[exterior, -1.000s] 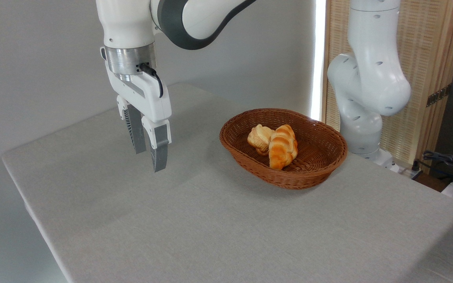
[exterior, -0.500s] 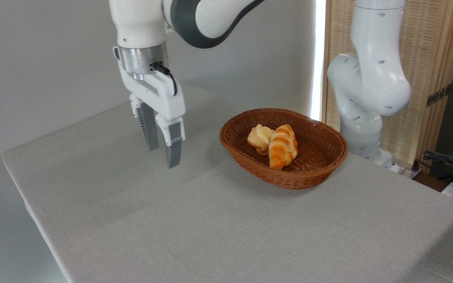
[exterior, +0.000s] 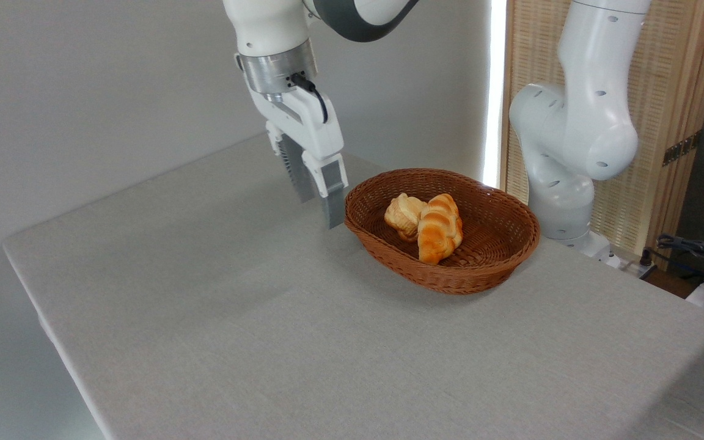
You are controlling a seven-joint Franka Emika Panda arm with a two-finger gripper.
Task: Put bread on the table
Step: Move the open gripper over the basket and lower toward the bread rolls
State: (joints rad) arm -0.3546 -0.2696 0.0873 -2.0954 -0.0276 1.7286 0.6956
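I will next grab the small lumpy pale-tan roll by its rounded body (exterior: 403,215) to put bread on the tabletop.
The bread (exterior: 403,214), a small lumpy pale-tan roll, lies inside a brown wicker basket (exterior: 498,256), pressed against a striped orange-and-white braided roll (exterior: 439,229). The light-grey table (exterior: 236,318) carries the basket at its back right. My gripper (exterior: 320,211) hangs above the table just left of the basket's left rim, fingers pointing down. It is open, with nothing between the fingers.
The white arm's base (exterior: 566,153) stands behind the basket at the right, in front of a wooden slatted screen (exterior: 663,110). Cables and dark gear (exterior: 700,256) sit beyond the table's right edge. A grey wall runs behind the table.
My gripper has travelled right and back, from over the left part of the table to just beside the basket's left rim. It stayed open. The rolls have not moved.
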